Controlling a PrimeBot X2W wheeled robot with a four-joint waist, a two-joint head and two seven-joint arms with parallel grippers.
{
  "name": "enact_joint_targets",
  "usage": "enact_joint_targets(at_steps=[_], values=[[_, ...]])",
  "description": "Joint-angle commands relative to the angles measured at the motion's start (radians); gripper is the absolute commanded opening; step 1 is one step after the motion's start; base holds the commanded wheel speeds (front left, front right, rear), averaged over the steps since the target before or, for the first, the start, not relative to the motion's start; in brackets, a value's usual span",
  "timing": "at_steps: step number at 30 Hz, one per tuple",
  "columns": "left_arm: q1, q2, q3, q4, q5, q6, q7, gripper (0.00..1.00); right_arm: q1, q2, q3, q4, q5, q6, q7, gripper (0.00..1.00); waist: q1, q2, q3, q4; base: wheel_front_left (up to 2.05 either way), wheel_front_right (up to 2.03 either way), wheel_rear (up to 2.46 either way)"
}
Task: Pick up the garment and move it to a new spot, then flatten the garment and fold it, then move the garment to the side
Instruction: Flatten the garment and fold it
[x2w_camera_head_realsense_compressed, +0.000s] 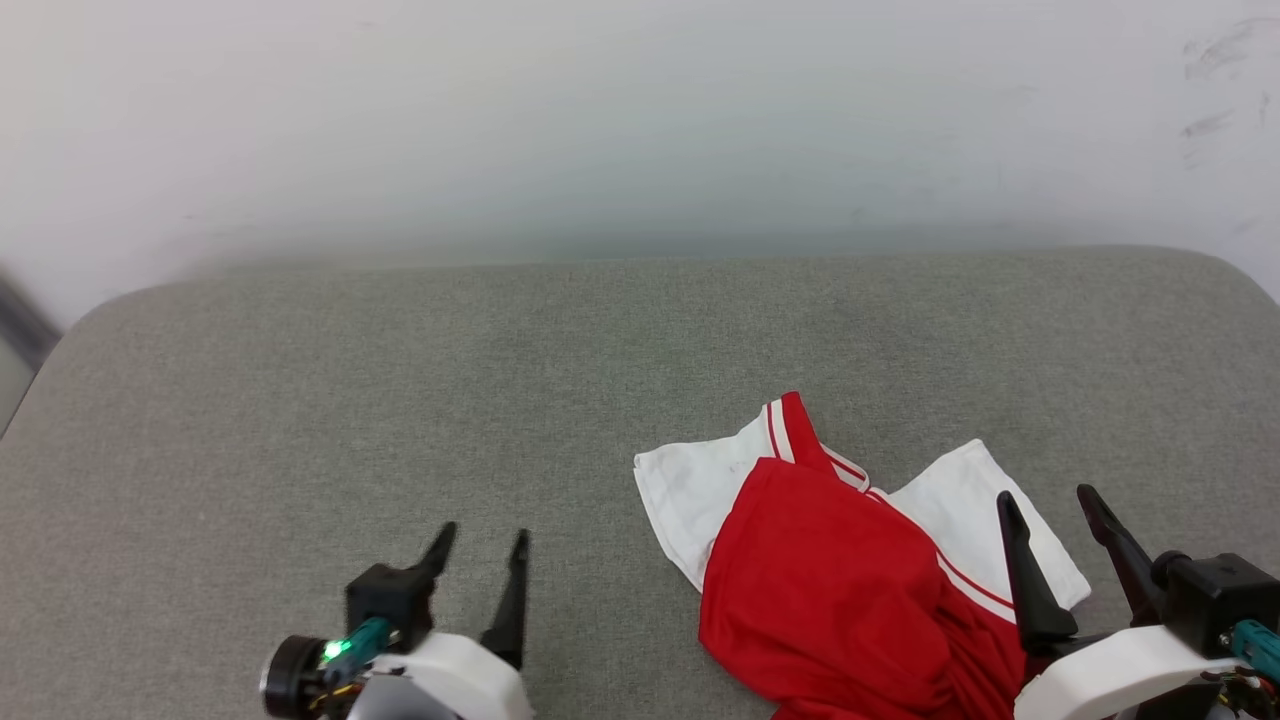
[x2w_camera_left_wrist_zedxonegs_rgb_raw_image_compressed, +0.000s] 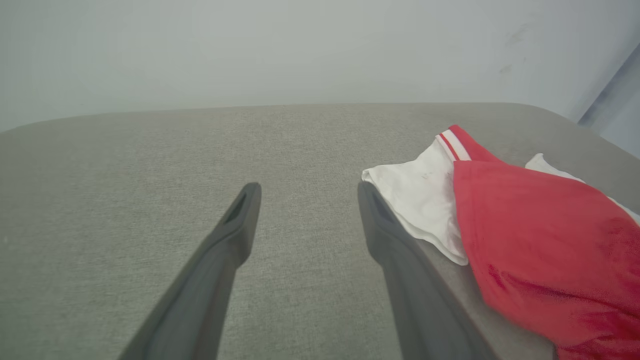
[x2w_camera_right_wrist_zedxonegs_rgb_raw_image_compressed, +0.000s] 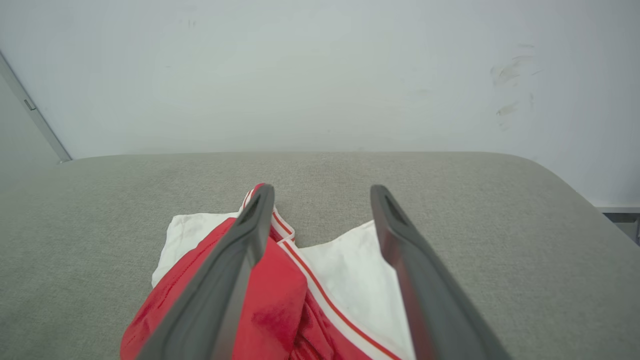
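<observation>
The red cloth (x2w_camera_head_realsense_compressed: 828, 588) is crumpled in loose folds. I need to grab the garment next with my left gripper by its white sleeve corner (x2w_camera_head_realsense_compressed: 644, 463), which sticks out free.
The garment (x2w_camera_head_realsense_compressed: 830, 580), a red jersey with white sleeves and striped trim, lies rumpled on the grey fabric surface (x2w_camera_head_realsense_compressed: 400, 400) at the lower right of the head view. Its print is hidden. My right gripper (x2w_camera_head_realsense_compressed: 1048, 496) hangs open above the garment's right white sleeve, holding nothing. In the right wrist view the garment (x2w_camera_right_wrist_zedxonegs_rgb_raw_image_compressed: 270, 305) lies below the spread fingers (x2w_camera_right_wrist_zedxonegs_rgb_raw_image_compressed: 250, 235). My left gripper (x2w_camera_head_realsense_compressed: 484, 538) is open over bare fabric, left of the garment. The left wrist view has the garment (x2w_camera_left_wrist_zedxonegs_rgb_raw_image_compressed: 540, 250) to the right of my left gripper (x2w_camera_left_wrist_zedxonegs_rgb_raw_image_compressed: 305, 187).
A pale wall (x2w_camera_head_realsense_compressed: 640, 120) rises behind the surface's far edge. The surface's rounded corners sit at far left and far right. Bare grey fabric stretches to the left of and beyond the garment.
</observation>
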Motion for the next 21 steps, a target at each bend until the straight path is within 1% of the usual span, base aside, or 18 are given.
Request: enact_joint_targets(at_steps=[1,4,10,11,13,16,21], values=[[-0.027,-0.006,-0.027,0.004,-0.007,-0.021,0.041,1.00,0.008,0.002,0.002,-0.014,0.002,0.000,0.010,1.00,0.0001,0.0000,0.002,0.001,0.00,0.00,0.00],[-0.072,-0.018,-0.078,0.006,-0.013,-0.061,0.132,1.00,0.013,0.003,0.006,-0.034,0.009,0.000,0.023,1.00,0.0001,0.0000,0.009,0.001,0.00,0.00,0.00],[-0.177,-0.040,-0.208,0.028,-0.016,-0.154,0.364,1.00,-0.002,0.003,0.013,-0.076,0.004,0.000,0.045,1.00,0.0001,0.0000,0.055,-0.015,0.00,0.00,0.00],[-0.177,-0.040,-0.208,0.028,-0.016,-0.154,0.364,1.00,-0.002,0.003,0.013,-0.076,0.004,0.000,0.045,1.00,0.0001,0.0000,0.055,-0.015,0.00,0.00,0.00],[-0.210,-0.038,-0.253,0.044,-0.017,-0.176,0.442,1.00,-0.012,0.003,0.016,-0.085,0.006,0.000,0.046,1.00,0.0001,0.0000,0.077,-0.025,0.00,0.00,0.00],[-0.257,-0.034,-0.309,0.065,-0.024,-0.194,0.527,1.00,-0.024,0.003,0.019,-0.092,0.014,0.000,0.049,1.00,0.0001,0.0000,0.114,-0.041,0.00,0.00,0.00],[-0.318,-0.023,-0.380,0.118,-0.045,-0.207,0.617,1.00,-0.048,0.003,0.024,-0.082,0.037,0.000,0.038,1.00,0.0001,0.0000,0.170,-0.068,0.00,0.00,0.00]])
